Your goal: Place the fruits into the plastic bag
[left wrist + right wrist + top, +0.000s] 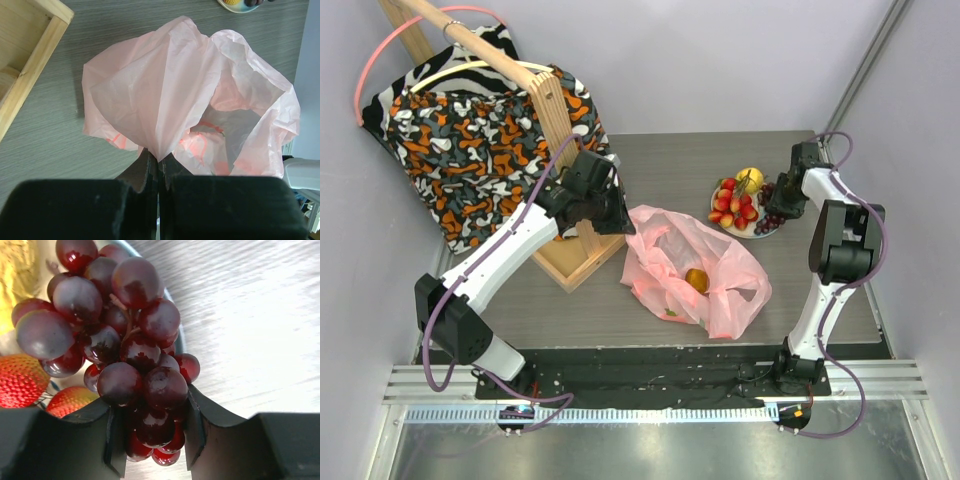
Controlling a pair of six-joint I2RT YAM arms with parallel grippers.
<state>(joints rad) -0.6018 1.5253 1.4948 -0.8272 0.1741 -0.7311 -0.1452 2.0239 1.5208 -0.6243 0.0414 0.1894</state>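
Note:
The dark purple grape bunch would rise off the plate if the robot lifted its right gripper now, because both fingers are closed tightly around the bunch's lower end (781, 203) (156, 426).
The pink plastic bag (705, 262) lies crumpled mid-table with its mouth open and an orange fruit (697, 280) inside. My left gripper (623, 222) is shut on a fold of the bag's far left corner and holds it up. A pale blue plate (766, 233) at the back right carries red strawberries (728, 205), a yellow fruit (750, 178) and a dark purple grape bunch (771, 222). My right gripper (152, 435) is over the plate's edge, its fingers pressed on both sides of the grape bunch (125, 335). A strawberry (20, 380) lies beside it.
A wooden rack (548, 95) draped with an orange-black patterned cloth (490, 140) stands at the back left; its wooden base frame (25, 60) lies just left of the bag. The plate's rim (237, 6) shows at the top of the left wrist view.

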